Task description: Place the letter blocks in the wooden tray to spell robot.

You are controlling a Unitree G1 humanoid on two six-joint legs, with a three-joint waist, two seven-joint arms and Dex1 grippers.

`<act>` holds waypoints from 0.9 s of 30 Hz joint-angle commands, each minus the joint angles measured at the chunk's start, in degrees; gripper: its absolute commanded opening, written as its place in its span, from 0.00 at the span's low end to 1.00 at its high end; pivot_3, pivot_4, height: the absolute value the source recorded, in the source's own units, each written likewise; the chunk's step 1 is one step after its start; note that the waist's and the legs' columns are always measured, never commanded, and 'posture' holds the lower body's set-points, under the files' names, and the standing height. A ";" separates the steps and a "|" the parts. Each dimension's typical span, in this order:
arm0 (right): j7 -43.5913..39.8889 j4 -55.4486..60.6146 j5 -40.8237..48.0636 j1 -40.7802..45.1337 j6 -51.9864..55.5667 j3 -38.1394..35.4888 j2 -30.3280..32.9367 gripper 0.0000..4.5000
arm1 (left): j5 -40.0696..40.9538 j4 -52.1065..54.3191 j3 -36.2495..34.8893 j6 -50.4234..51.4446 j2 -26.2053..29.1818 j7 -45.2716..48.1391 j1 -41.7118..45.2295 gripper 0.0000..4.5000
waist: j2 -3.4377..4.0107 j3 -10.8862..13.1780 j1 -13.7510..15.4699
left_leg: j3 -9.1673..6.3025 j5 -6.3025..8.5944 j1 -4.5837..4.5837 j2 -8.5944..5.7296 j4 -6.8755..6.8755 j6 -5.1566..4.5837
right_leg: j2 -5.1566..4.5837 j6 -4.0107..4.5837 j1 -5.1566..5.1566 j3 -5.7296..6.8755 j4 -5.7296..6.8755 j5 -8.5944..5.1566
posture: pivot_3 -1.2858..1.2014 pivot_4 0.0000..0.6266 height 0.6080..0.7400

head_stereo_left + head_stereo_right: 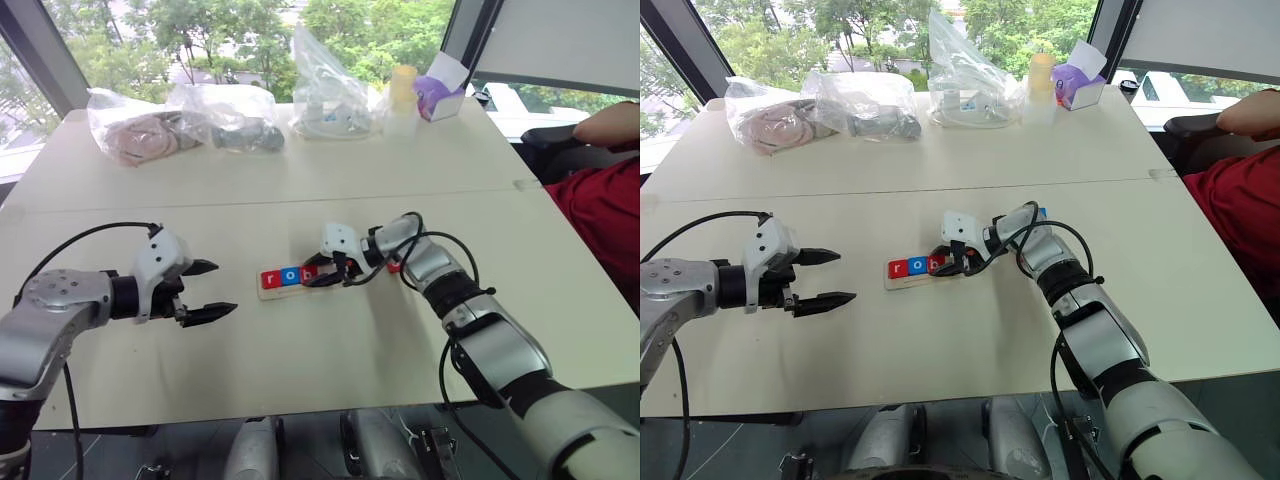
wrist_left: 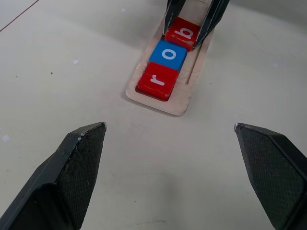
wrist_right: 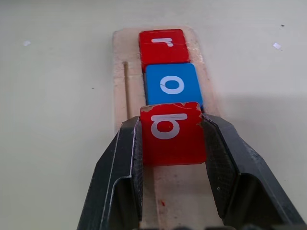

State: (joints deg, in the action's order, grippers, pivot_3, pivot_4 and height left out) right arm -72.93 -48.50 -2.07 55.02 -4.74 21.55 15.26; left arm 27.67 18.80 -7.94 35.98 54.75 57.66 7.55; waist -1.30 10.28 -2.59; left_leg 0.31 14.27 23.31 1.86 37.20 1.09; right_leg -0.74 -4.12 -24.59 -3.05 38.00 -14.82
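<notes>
The red b block [image 3: 172, 134] is over the tray's slot [image 3: 184, 184], next to the blue o block, so my right gripper needs to let go of the red block.
The wooden tray [image 1: 268, 293] lies at the table's middle. In its slot sit a red r block [image 1: 270, 278] and a blue o block [image 1: 290, 276]. My right gripper [image 3: 171, 120] is shut on the red b block [image 3: 172, 134], holding it over the slot right behind the o; the same b block [image 2: 183, 32] sits between the two black fingers. My left gripper [image 1: 225, 288] hangs open and empty to the left of the tray, pointing at it. Part of a red tile [image 1: 394, 267] peeks out behind my right wrist.
Clear plastic bags [image 1: 225, 115] with items, a small bottle [image 1: 402, 95] and a purple-and-white box [image 1: 442, 95] line the table's far edge. A person in red [image 1: 605, 210] sits at the right side.
</notes>
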 commanded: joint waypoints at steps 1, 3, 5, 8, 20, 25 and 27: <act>-0.31 -0.54 -0.01 1.84 -1.36 -1.38 -0.37 0.26 | 0.24 1.30 -0.88 -0.64 -0.02 -0.22 0.74 1.00 | 0.00 0.00 0.00 | 0.00 0.00 0.00 0.00 0.00 0.00 | 0.00 0.00 0.00 0.00 0.00 0.00 | 0.52 0.24 1.00; -0.32 -0.93 -0.05 1.88 -1.50 -1.38 -0.58 0.26 | 0.22 1.33 -0.82 -0.70 -0.03 -0.37 0.69 1.00 | 0.00 0.00 -0.01 | 0.00 0.00 0.00 0.00 0.00 0.00 | 0.00 0.00 0.00 0.00 0.00 0.00 | 0.52 0.24 1.00; -0.55 -1.19 -0.18 1.77 -1.83 -1.24 -0.72 0.26 | 0.14 1.37 -0.76 -0.79 -0.07 -0.52 0.66 1.00 | 0.00 0.00 -0.02 | 0.00 0.00 0.00 0.00 -0.01 0.00 | 0.00 0.00 0.00 0.00 0.00 0.00 | 0.52 0.24 1.00; 0.74 -1.72 -0.25 1.90 -2.08 -1.65 -1.13 0.50 | 0.07 1.35 -0.75 -0.83 -0.21 -0.73 0.62 1.00 | 0.00 0.00 -0.04 | 0.00 0.00 -0.01 0.00 -0.01 0.00 | 0.00 0.00 0.00 0.00 0.00 0.00 | 0.52 0.24 1.00; 0.95 6.84 3.13 -0.46 0.30 -5.91 2.60 0.94 | -0.15 1.47 -0.06 -1.02 -1.03 -1.24 0.78 1.00 | 0.02 0.01 0.03 | -0.05 0.00 0.00 0.01 -0.01 0.00 | -0.03 -0.01 0.00 0.00 0.00 0.00 | 0.52 0.24 1.00; 0.16 13.98 4.73 -5.20 4.02 -6.38 3.00 0.94 | -0.69 0.15 1.21 -1.69 -1.61 -0.89 2.07 1.00 | 0.02 0.01 0.05 | -0.08 0.00 0.00 0.00 -0.01 0.00 | -0.03 -0.01 0.02 0.00 0.00 0.01 | 0.52 0.24 1.00; -0.35 14.66 4.82 -5.98 5.21 -5.90 2.25 0.94 | -0.97 -0.16 1.76 -1.80 -1.97 -0.72 2.70 1.00 | 0.02 0.01 0.01 | -0.05 0.00 0.00 -0.02 -0.01 0.00 | -0.01 -0.01 0.02 0.01 0.00 0.01 | 0.52 0.24 1.00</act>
State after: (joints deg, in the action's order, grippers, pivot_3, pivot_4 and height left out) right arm -72.78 -36.28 1.39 48.45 -0.18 15.63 18.18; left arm 26.81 18.19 -6.27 35.34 52.99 56.78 9.49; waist -1.28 10.29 -2.58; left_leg 0.28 14.27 23.30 1.83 37.19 1.09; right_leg -0.74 -4.13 -24.56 -3.04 38.00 -14.82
